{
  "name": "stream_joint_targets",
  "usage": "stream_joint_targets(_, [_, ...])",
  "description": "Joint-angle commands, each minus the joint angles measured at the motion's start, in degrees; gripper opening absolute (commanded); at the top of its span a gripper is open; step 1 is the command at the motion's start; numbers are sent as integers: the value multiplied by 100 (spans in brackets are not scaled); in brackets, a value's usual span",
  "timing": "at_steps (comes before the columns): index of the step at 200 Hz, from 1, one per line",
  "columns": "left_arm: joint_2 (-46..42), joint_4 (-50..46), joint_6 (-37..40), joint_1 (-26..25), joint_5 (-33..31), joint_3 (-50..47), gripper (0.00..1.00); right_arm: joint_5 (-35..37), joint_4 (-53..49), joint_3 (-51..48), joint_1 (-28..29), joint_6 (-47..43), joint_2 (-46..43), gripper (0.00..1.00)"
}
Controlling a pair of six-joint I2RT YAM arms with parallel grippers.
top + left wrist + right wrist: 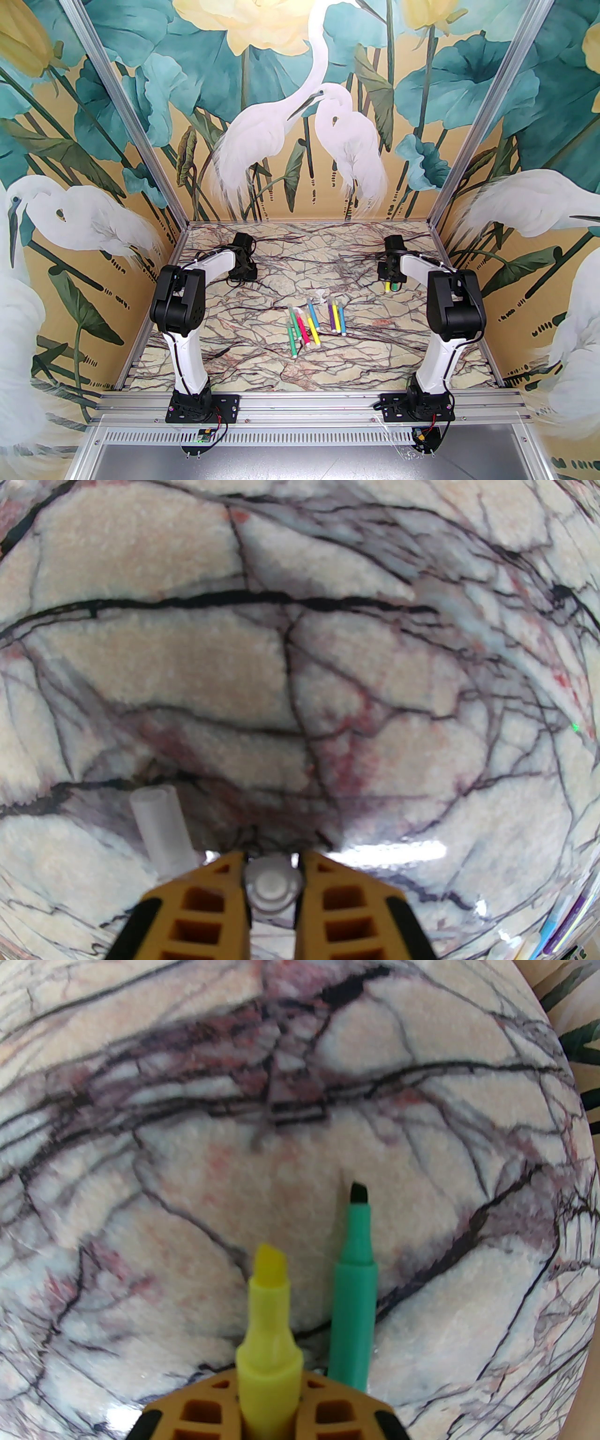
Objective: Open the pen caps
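The clear pen cap (271, 887) is just above empty marble next to the lying cap, so the left gripper should open now.
My left gripper (272, 862) is shut on a clear pen cap (271, 887), held end-on between its yellow fingers. A second clear cap (161, 827) lies on the marble just to its left. My right gripper (269, 1384) is shut on a yellow marker (268, 1325) whose chisel tip is bare. An uncapped green marker (354, 1297) lies on the table beside it. In the top view the left gripper (241, 268) sits low at the far left and the right gripper (391, 280) at the far right, the yellow marker (387, 286) poking out.
Several capped markers (313, 326) in green, pink, yellow, blue and purple lie in a loose row mid-table between the arms. A small clear piece (321, 296) lies just behind them. Metal frame posts and patterned walls bound the marble table (262, 370).
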Motion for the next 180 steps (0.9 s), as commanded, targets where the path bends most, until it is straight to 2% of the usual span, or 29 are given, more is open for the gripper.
stream_joint_targets(1, [148,-87,29,44,-45,124,16,111,-145,203,-45,-54,122,10])
stream_joint_targets(52, [166,-57,-8,53,3,129,23,105,-228,274,-64,-82,245,14])
stream_joint_targets(180, [41,-47,23,56,297,69,30,51,-330,292,-75,-105,256,21])
